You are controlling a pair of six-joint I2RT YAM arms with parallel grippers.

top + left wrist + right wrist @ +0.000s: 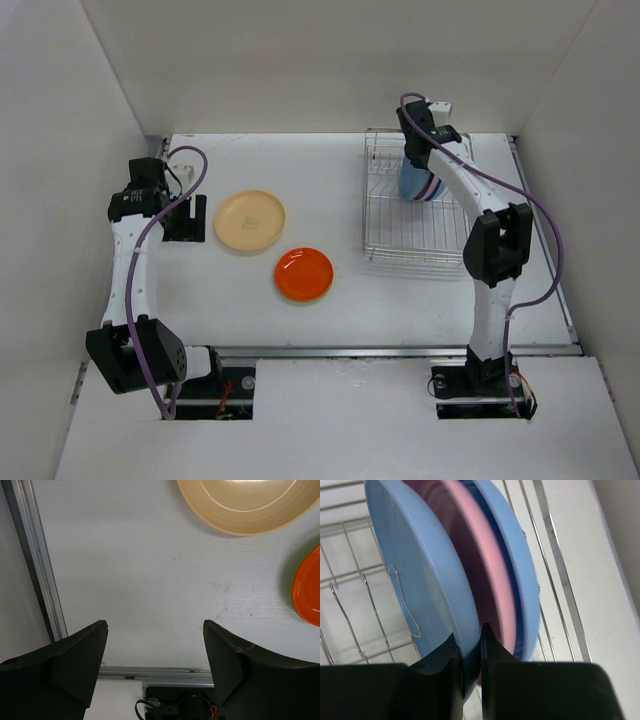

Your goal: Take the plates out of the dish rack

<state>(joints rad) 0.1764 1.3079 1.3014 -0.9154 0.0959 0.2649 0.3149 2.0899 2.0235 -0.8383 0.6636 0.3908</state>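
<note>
I should grab the light blue plate with my left gripper by its uncovered rim [406, 192], so its flat bottom can rest on the tabletop.
Three plates stand on edge in the dish rack [410, 225] at the back right: a light blue plate [420, 570], a pink plate [480, 565] and another blue plate [522, 570]. My right gripper [469, 635] reaches down from above, shut on the light blue plate's rim, with one finger outside it and the other between it and the pink plate. A pale yellow plate [250, 220] and an orange plate [304, 274] lie flat on the table. A thin green edge shows along the orange plate [307, 590]. My left gripper [155, 630] hangs open and holds nothing, left of the pale yellow plate [250, 505].
The rack's wire dividers [350, 610] stand left of the gripped plate. White walls enclose the table on three sides. An aluminium rail [40, 565] runs along the table's left edge, close to my left gripper.
</note>
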